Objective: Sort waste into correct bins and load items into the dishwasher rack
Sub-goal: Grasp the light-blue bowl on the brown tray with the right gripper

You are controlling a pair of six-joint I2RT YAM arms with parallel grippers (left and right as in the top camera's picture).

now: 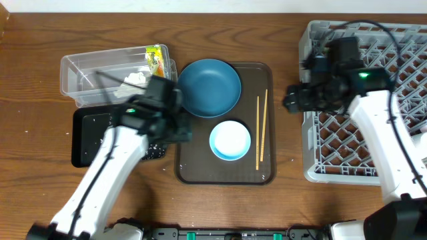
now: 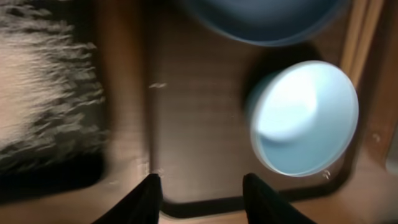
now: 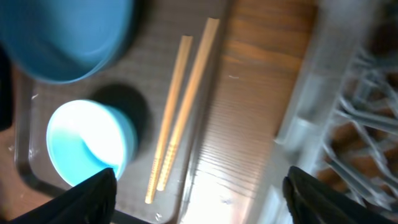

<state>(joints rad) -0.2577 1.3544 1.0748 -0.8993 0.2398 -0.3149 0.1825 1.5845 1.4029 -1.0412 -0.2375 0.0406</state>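
The opposite edge of the light-blue bowl should stay free to enter the rack [image 1: 373, 160]. My right gripper will next grab the bowl by its rim on the chopsticks' side [image 1: 249, 140].
The dark-blue plate [image 1: 209, 87] and the light-blue bowl [image 1: 230, 140] sit on the brown serving tray [image 1: 223, 175], with the chopsticks [image 1: 261, 130] along its right side. My left gripper [image 1: 177, 130] is open and empty over the tray's left edge; its wrist view shows the fingers [image 2: 202, 190], bowl [image 2: 308, 118] and plate [image 2: 267, 18]. My right gripper [image 1: 293, 100] is open and empty between the tray and the grey rack [image 1: 373, 160]; its wrist view shows the fingers [image 3: 202, 193], chopsticks [image 3: 183, 93], bowl [image 3: 87, 140] and rack [image 3: 354, 93]. The white cups are out of view.
The clear tub [image 1: 80, 73] at the back left holds white tissue [image 1: 135, 78] and the yellow-green wrapper [image 1: 155, 59]. The black tray [image 1: 90, 137] lies in front of it with white grains [image 2: 43, 106] on it. The right arm crosses the rack.
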